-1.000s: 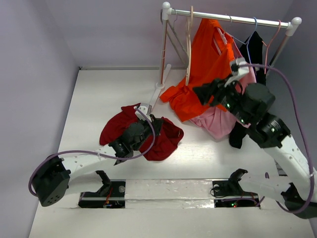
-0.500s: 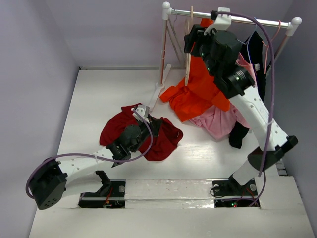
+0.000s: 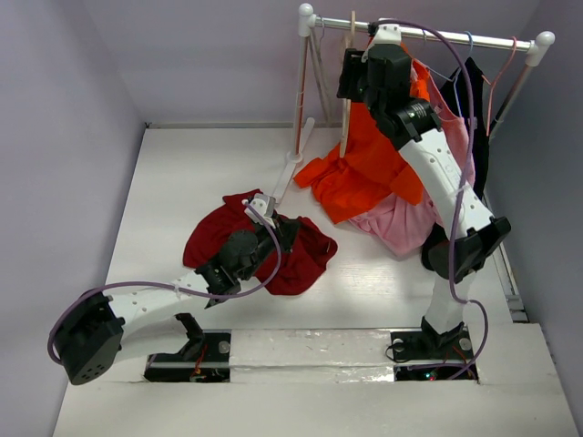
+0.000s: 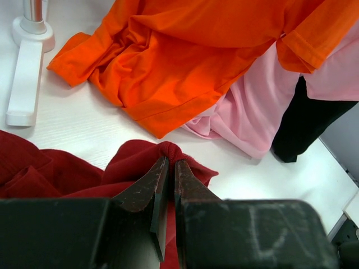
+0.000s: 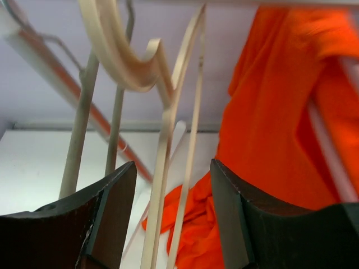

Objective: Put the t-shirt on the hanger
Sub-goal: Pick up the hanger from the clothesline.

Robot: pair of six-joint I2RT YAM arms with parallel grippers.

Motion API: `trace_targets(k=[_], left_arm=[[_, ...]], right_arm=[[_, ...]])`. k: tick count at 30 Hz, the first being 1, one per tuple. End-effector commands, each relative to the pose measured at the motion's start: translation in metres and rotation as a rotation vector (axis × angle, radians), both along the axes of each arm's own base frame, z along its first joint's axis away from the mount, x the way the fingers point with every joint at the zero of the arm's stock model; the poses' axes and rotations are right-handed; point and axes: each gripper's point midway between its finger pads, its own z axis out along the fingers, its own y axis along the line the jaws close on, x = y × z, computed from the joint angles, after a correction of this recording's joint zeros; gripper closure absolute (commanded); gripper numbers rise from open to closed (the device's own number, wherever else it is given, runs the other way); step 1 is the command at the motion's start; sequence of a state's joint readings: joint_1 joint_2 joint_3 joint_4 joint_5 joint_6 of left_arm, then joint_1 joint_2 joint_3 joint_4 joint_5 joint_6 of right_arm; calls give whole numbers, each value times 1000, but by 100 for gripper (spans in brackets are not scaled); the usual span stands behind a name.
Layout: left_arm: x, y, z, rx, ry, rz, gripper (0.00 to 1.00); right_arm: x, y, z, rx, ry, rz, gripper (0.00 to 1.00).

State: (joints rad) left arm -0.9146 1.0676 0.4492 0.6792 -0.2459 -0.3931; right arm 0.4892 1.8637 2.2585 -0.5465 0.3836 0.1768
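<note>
I should grab the cream hanger's one arm [image 3: 346,114] [image 5: 162,147] near the hook with my right gripper. The hanger's other arm then stays free to go into the t-shirt.
The maroon t-shirt [image 3: 214,238] lies crumpled on the table left of centre. My left gripper [image 3: 284,228] reaches over it, and in the left wrist view that gripper [image 4: 171,161] is shut on a raised fold of the t-shirt [image 4: 50,168] at its right edge. The cream hanger [image 3: 348,86] hangs from the rail at the back. My right gripper [image 3: 352,75] is raised to it. Seen from the right wrist, this gripper [image 5: 173,165] is open with the hanger [image 5: 164,134] between its fingers, touching neither.
A clothes rail [image 3: 455,37] spans the back right on a white stand with a foot [image 3: 291,168] on the table. From it hang an orange shirt [image 3: 364,164], a pink garment [image 3: 401,223] and a black garment [image 3: 469,91], trailing onto the table.
My right arm has swung up and left from in front of the orange and pink clothes to the cream hanger at the rail. The left gripper holds the same fold.
</note>
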Motion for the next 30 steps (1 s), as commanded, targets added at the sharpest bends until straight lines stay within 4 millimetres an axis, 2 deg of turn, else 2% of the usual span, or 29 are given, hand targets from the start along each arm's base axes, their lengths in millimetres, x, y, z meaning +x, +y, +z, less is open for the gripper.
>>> trace_targets(k=[1, 5, 9, 13, 16, 19, 22, 24, 26, 27, 29, 30], left_arm=[[-1, -5, 19, -53, -53, -19, 100], [0, -4, 18, -50, -52, -14, 100], [0, -5, 17, -49, -49, -16, 100], [0, -5, 18, -51, -51, -16, 100], [0, -5, 16, -49, -47, -16, 100], [0, -5, 14, -45, -42, -16, 100], [1, -5, 15, -49, -41, -11, 100], [1, -4, 15, -48, -41, -6, 100], [2, -6, 17, -46, -41, -6, 100], [3, -6, 17, -46, -41, -6, 100], [4, -7, 19, -47, -42, -5, 100], [4, -8, 20, -46, -42, -5, 100]], right_arm=[[-1, -7, 11, 20, -12, -8, 40], [3, -11, -4, 5, 14, -18, 57], [2, -12, -7, -5, 19, -20, 72], [1, -13, 1, -8, -9, -18, 85], [1, -14, 13, -17, -50, -15, 100], [3, -14, 30, -54, -112, 1, 100], [0, -22, 43, -71, -143, -30, 100], [-10, -27, 50, -65, -166, -26, 100], [-24, -28, 67, -38, -218, 3, 100], [-24, -26, 58, -44, -204, 18, 100], [-32, -27, 59, -33, -195, 29, 100], [-34, -27, 51, -34, -176, 33, 100]])
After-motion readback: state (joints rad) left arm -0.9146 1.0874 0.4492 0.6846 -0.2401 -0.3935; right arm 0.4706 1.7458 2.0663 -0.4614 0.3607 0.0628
